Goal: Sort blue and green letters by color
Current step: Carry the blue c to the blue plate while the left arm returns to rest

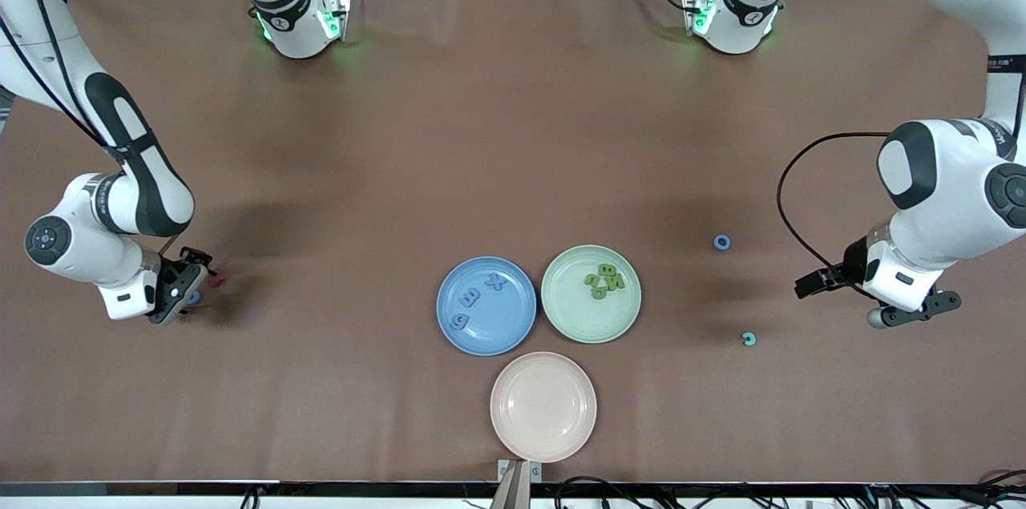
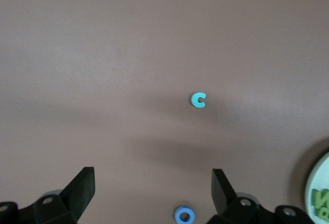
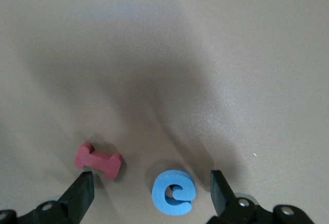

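The fingers of my right gripper are level with the blue letter e [image 1: 194,298], beside the red piece, so my right gripper should close on the letter.
A blue letter e [image 3: 174,192] lies on the table between the open fingers of my right gripper [image 3: 149,188], which hangs low over it toward the right arm's end [image 1: 180,288]. All of the e [image 1: 193,298] is visible in the right wrist view. Three blue letters [image 1: 470,298] lie in the blue plate [image 1: 513,325], and green letters [image 1: 603,280] in the green plate [image 1: 577,317]. A blue o [image 1: 722,243] and a teal c [image 1: 749,339] lie loose toward the left arm's end. My left gripper [image 2: 152,183] is open and empty above the o [image 2: 184,216], with the c [image 2: 198,100] farther off.
A small red piece [image 3: 98,161] lies beside the blue e, close to one right finger [image 3: 82,188], and shows by the right gripper [image 1: 218,279]. An empty white plate [image 1: 543,406] sits nearest the front camera. The green plate's rim [image 2: 321,193] edges the left wrist view.
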`<state>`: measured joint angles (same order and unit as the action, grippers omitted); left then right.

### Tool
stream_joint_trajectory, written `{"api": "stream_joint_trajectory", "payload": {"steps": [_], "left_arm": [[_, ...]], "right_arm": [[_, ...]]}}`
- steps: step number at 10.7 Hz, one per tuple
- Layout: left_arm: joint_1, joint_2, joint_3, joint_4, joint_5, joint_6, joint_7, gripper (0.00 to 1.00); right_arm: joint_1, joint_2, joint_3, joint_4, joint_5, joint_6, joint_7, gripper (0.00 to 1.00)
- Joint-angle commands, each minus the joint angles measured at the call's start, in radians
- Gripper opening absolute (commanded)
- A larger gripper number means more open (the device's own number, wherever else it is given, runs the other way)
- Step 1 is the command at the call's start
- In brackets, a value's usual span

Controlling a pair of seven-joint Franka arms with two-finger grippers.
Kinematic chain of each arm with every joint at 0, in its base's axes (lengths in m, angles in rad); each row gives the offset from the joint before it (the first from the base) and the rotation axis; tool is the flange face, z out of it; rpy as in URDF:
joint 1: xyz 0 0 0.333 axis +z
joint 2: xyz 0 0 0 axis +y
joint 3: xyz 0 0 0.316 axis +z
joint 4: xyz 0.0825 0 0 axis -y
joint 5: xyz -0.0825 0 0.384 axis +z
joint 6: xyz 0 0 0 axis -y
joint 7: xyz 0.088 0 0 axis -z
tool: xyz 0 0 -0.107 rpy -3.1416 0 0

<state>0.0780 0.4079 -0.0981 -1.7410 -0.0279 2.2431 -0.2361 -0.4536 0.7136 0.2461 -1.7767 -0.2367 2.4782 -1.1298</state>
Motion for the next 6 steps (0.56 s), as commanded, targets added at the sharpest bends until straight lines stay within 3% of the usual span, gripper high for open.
{"api": "stream_joint_trajectory", "payload": {"steps": [1, 2, 4, 6], "left_arm": [[-0.003, -0.026, -0.006, 0.001, 0.088, -0.025, -0.014, 1.00], [-0.010, -0.027, -0.011, 0.012, 0.088, -0.064, -0.020, 1.00], [-0.012, -0.041, -0.015, 0.067, 0.088, -0.161, -0.012, 1.00], [-0.026, -0.053, -0.022, 0.115, 0.088, -0.267, -0.025, 1.00]], "right_arm": [[-0.033, -0.025, 0.021, -0.021, 0.010, -0.010, -0.001, 1.00], [-0.034, -0.025, 0.021, -0.020, 0.010, -0.010, -0.002, 1.00], [-0.034, -0.025, 0.021, -0.020, 0.011, -0.009, -0.002, 0.01], [-0.037, -0.025, 0.022, -0.018, 0.011, -0.009, -0.008, 0.00]]}}
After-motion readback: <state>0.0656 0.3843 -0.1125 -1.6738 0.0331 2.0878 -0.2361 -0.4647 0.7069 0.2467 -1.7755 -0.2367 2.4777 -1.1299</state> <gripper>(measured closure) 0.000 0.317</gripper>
